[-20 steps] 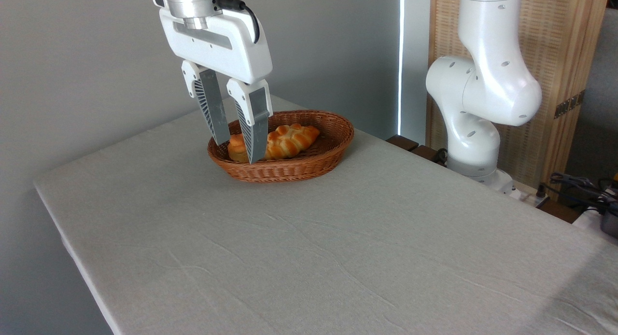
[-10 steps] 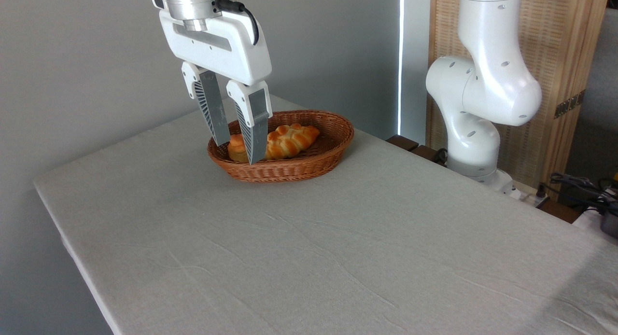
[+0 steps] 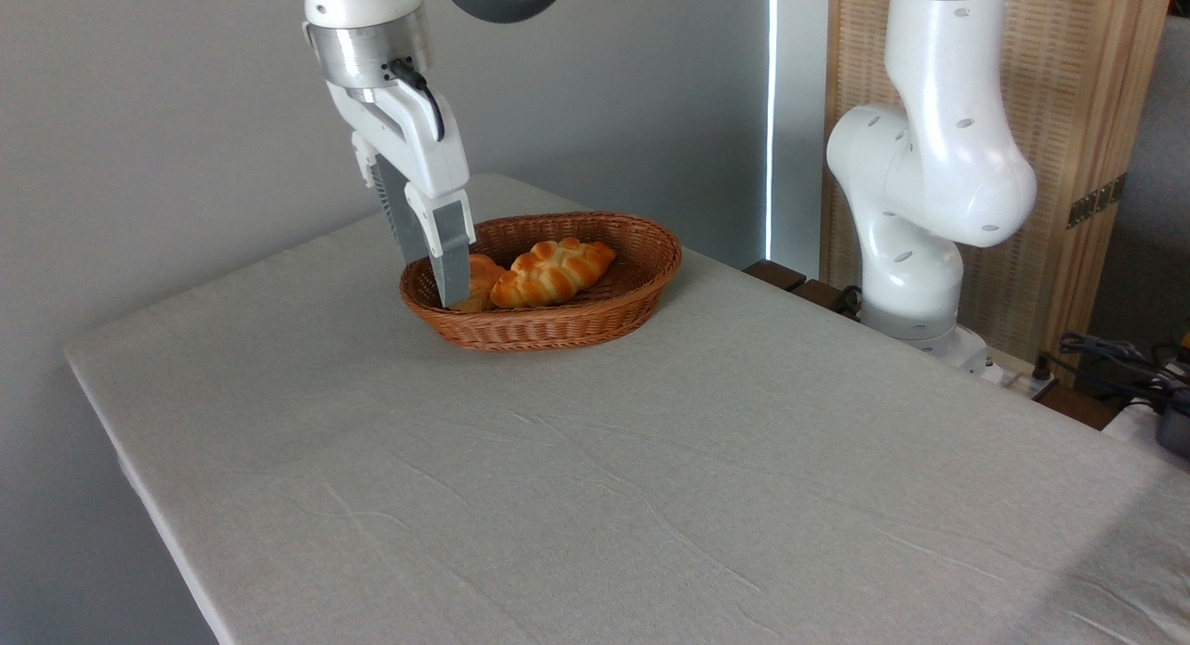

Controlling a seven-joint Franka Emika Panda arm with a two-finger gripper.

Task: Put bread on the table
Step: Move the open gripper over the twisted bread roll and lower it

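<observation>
My gripper is to put the bread on the tabletop, so next it needs to grab the braided loaf by its plump middle [image 3: 551, 272].
The bread [image 3: 555, 270], a glossy golden braided loaf, lies in the brown wicker basket [image 3: 567, 332] at the far side of the table [image 3: 595, 496]. A small round bun [image 3: 483, 275] sits at the loaf's left end, partly hidden by my near finger. My gripper [image 3: 435, 281] hangs over the basket's left end, turned almost edge-on to the camera. Its two fingers stand apart, one behind the other, with the near fingertip [image 3: 453, 296] just left of the bun. The gripper is open and holds nothing. It does not touch the loaf.
The robot's white base column [image 3: 916, 208] stands past the table's right back edge, with cables [image 3: 1116, 357] beside it. A grey wall runs behind the table on the left. The cloth in front of the basket is bare and slightly wrinkled.
The hand has turned a little, more edge-on to the camera, and shifted slightly left. The loaf and bun have not moved.
</observation>
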